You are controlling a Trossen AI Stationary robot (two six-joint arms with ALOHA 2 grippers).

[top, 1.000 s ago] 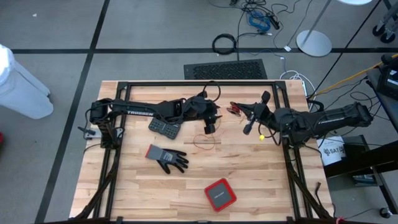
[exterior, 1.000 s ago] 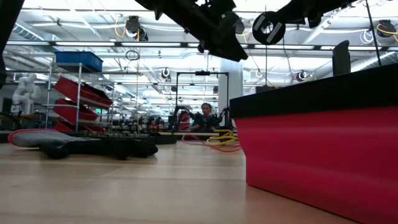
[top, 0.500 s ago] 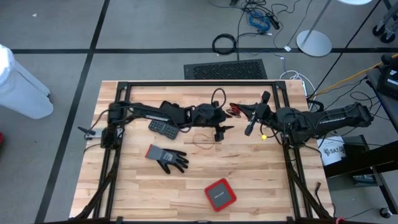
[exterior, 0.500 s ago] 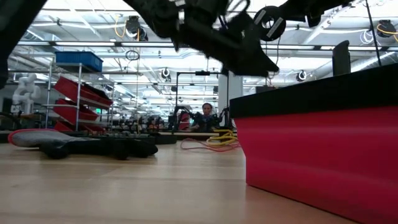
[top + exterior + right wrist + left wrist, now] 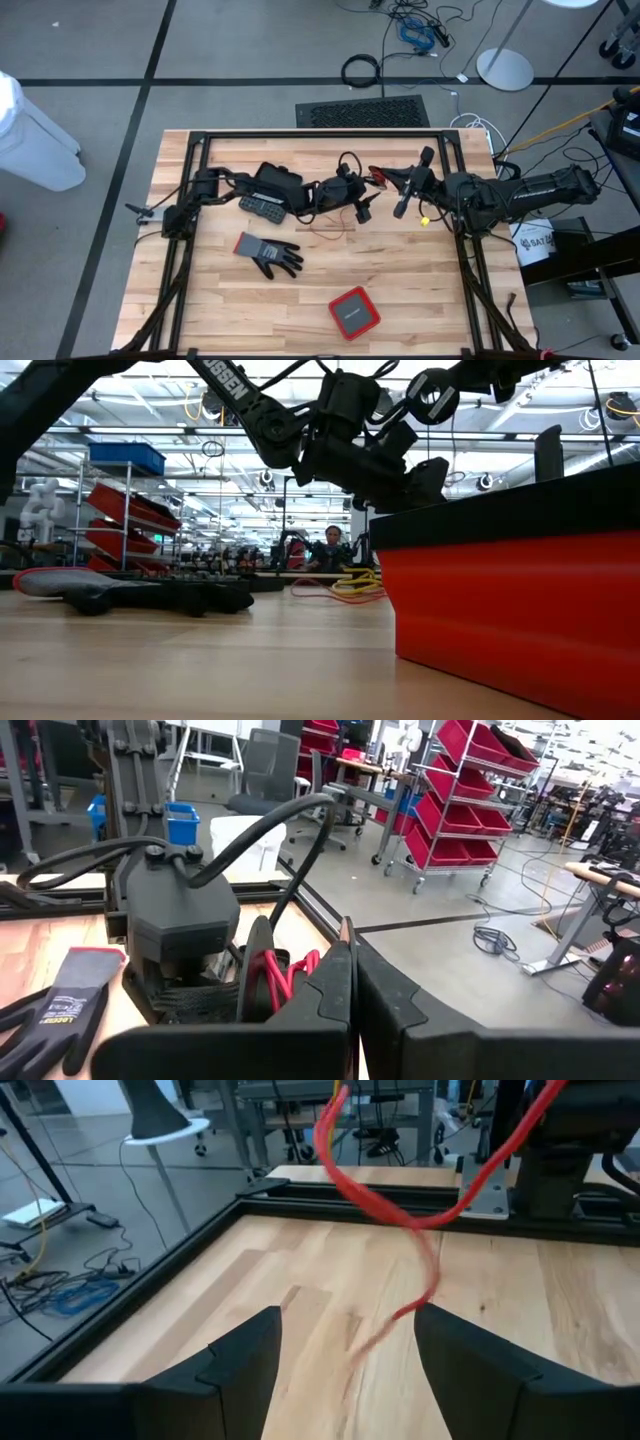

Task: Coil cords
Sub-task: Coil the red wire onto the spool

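I should grab the red cord by its hanging piece (image 5: 402,1312) next with my left gripper. Then I can pull out a length to coil.
The red cord (image 5: 376,176) bunches at my right gripper (image 5: 388,180), which is shut and raised over the table's far middle. From there it hangs in a loop (image 5: 380,1205), and a thin red length (image 5: 330,225) trails on the wood. My left gripper (image 5: 362,210) has come in from the table's left, nearly level and open. Its fingers (image 5: 240,1365) stand on either side of the hanging red strand (image 5: 402,1312) without touching it. A bit of yellow shows beside the right arm, and the yellow cord (image 5: 422,220) lies bundled on the table (image 5: 354,582). My right gripper is shut on the red cord, which comes out beside its fingers (image 5: 285,975); the fingers themselves hide the place of contact. It comes in about level from the table's right. The cord hangs slack below it, with its lower length on the table.
A grey glove (image 5: 268,254) lies left of centre and a red box (image 5: 354,312) near the front edge. A dark open case of small parts (image 5: 264,207) sits under the left arm. A black frame (image 5: 320,134) runs round the table's far and side edges.
My left gripper has gone down and toward the table's right edge, closing on the right gripper and the hanging red cord, and has tipped up slightly from a slant to nearly level.
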